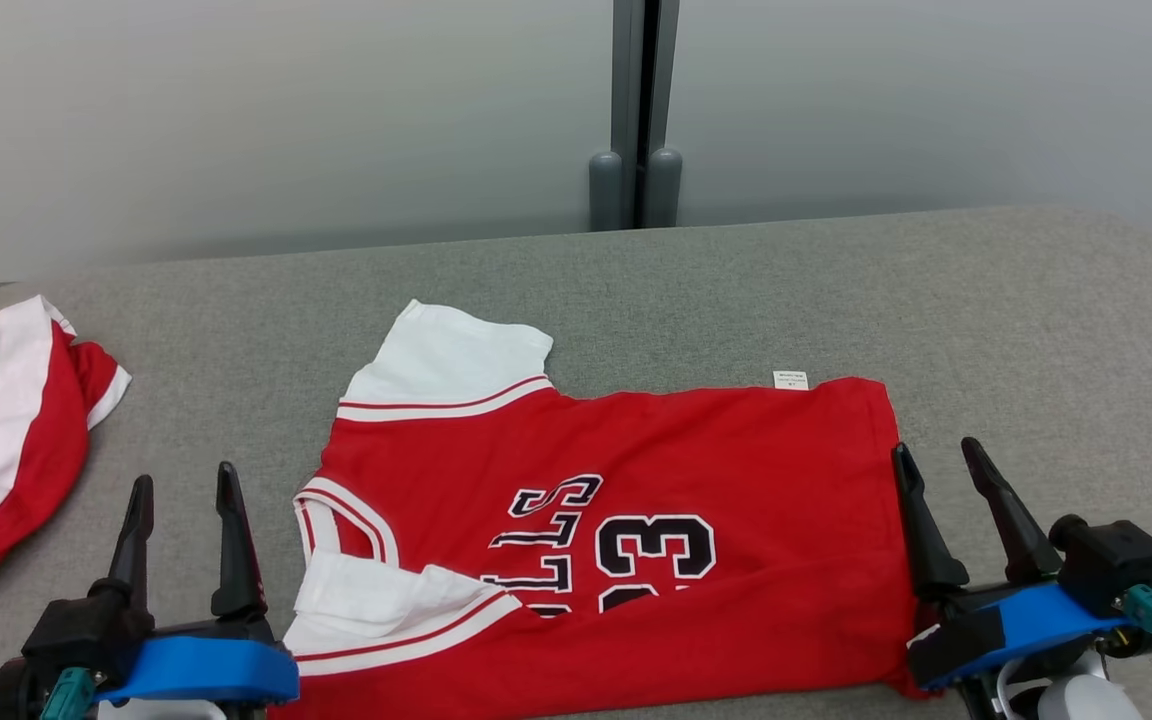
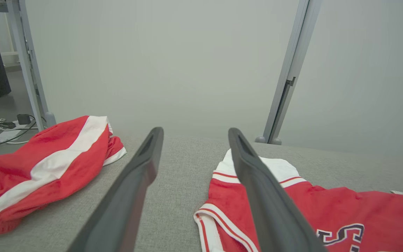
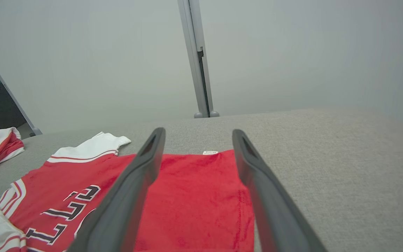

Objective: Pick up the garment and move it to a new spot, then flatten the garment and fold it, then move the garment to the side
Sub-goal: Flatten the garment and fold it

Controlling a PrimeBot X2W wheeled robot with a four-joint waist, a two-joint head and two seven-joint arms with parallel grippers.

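To fold the jersey, my left gripper will next grab the far white sleeve that sticks out. Then the sleeve folds in over the red body.
The garment is a red jersey with white sleeves and black lettering. It lies on the grey table with its near side folded over, collar end to the left and hem to the right. My left gripper stands open just left of the collar end, with bare table showing between its fingers and the jersey off to the right. My right gripper is open at the hem end. In the right wrist view the jersey's hem edge lies between the fingers, and nothing is gripped.
A second red and white garment lies crumpled at the table's far left edge. A pale partition wall with a grey post runs behind the table. Bare grey tabletop stretches behind and to the right of the jersey.
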